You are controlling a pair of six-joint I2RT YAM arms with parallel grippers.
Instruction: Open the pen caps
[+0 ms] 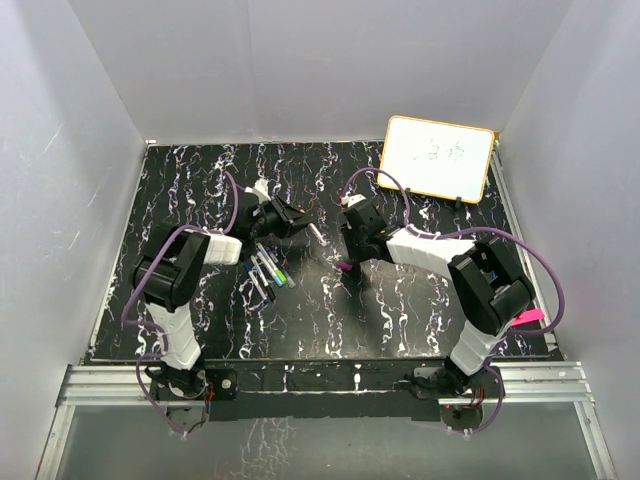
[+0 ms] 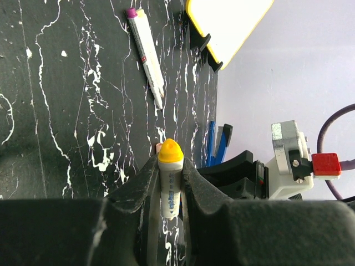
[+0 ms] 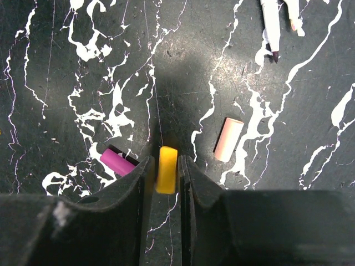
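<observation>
I should keep holding the pen with my left gripper until it is lower. The pen is above the table and short of the spot beside the two uncapped pens.
My left gripper [image 2: 170,191] is shut on a white-barrelled pen [image 2: 170,194] whose yellow end [image 2: 170,151] sticks out past the fingertips; in the top view it [image 1: 290,216] hovers left of centre. My right gripper [image 3: 166,172] points down at the table with its jaws slightly apart. A yellow cap [image 3: 166,169] sits blurred between them and does not fill the gap. A magenta cap [image 3: 117,162] and a pale pink cap [image 3: 228,139] lie on the table beside it. Two uncapped pens [image 2: 147,52] lie side by side further off.
A cluster of pens [image 1: 268,268] lies under the left arm. A yellow-framed whiteboard [image 1: 437,157] stands at the back right. A pink strip [image 1: 530,317] lies near the right arm's base. A blue object [image 2: 215,143] lies by the right arm.
</observation>
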